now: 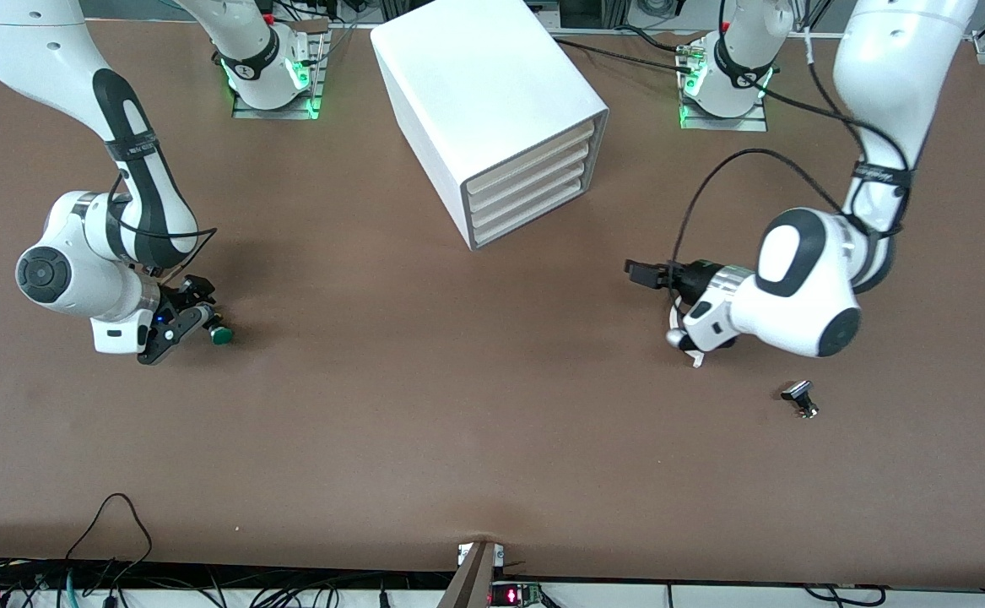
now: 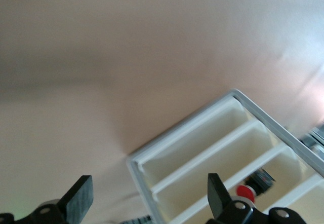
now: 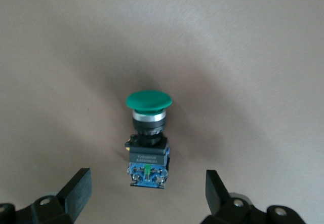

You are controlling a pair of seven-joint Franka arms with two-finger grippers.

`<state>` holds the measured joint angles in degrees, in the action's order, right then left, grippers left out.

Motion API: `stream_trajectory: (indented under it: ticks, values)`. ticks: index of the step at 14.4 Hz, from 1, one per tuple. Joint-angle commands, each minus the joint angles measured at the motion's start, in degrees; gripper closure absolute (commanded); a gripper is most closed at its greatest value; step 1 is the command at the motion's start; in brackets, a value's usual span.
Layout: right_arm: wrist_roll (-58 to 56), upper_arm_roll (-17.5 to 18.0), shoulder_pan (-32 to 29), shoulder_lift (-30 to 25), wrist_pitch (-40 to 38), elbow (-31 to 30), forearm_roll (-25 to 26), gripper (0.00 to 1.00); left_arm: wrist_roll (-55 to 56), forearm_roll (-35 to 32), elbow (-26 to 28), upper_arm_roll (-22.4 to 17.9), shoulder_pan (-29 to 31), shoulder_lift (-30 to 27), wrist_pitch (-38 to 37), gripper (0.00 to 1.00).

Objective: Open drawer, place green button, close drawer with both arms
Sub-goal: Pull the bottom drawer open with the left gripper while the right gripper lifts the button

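Observation:
The green button needs to go in the drawer, so my right gripper should grip the button by its blue-black body (image 3: 148,163) next.
The button (image 1: 220,335), green cap on a blue-black body, lies on its side on the table toward the right arm's end. In the right wrist view the button (image 3: 148,138) sits just ahead of my right gripper (image 3: 147,191), which is open and low around it, not touching. In the front view my right gripper (image 1: 197,311) is beside the button. The white cabinet (image 1: 492,110) stands mid-table; its lowest drawer (image 1: 527,221) is shut, like the three above. My left gripper (image 1: 640,272) is open and empty over the table, apart from the cabinet front (image 2: 217,153).
A small silver-black part (image 1: 800,397) lies on the table nearer the front camera than the left arm's wrist. The arm bases (image 1: 273,84) stand along the table's edge farthest from the front camera. Cables run along the table's edge nearest that camera.

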<state>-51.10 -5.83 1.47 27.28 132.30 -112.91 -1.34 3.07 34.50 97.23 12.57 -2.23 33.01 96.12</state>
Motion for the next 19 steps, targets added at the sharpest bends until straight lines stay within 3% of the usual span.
stream_trajectory:
  ticks: [1,5,9,13,15,19]
  values:
    - [-3.04,0.47,-1.21,-1.0,1.56,-2.13,-2.96,0.0,-9.45,9.51,5.58,-0.18,-2.51,2.13,4.22,0.01]
    - [-2.6,0.38,-1.56,-0.13,2.87,-2.66,-3.23,0.0,-21.68,22.96,12.71,0.43,-5.06,4.07,10.39,0.01]
    - [-3.39,0.47,-1.56,0.84,3.67,-2.75,-3.14,0.0,-27.59,27.27,15.35,3.86,-5.5,4.08,11.62,0.01]
    - [-3.21,0.47,-1.56,2.07,4.29,-2.75,-3.31,0.04,-28.65,30.37,19.22,9.22,-5.5,4.43,19.0,0.02]
    - [-3.3,0.47,-1.56,2.34,4.37,-2.75,-4.72,0.13,-28.74,31.24,20.01,9.67,-5.5,4.52,19.01,0.05]
    - [-3.3,0.56,-1.56,2.25,3.76,-2.66,-4.63,0.54,-29.79,33.27,22.48,10.99,-5.33,4.34,19.1,0.29]
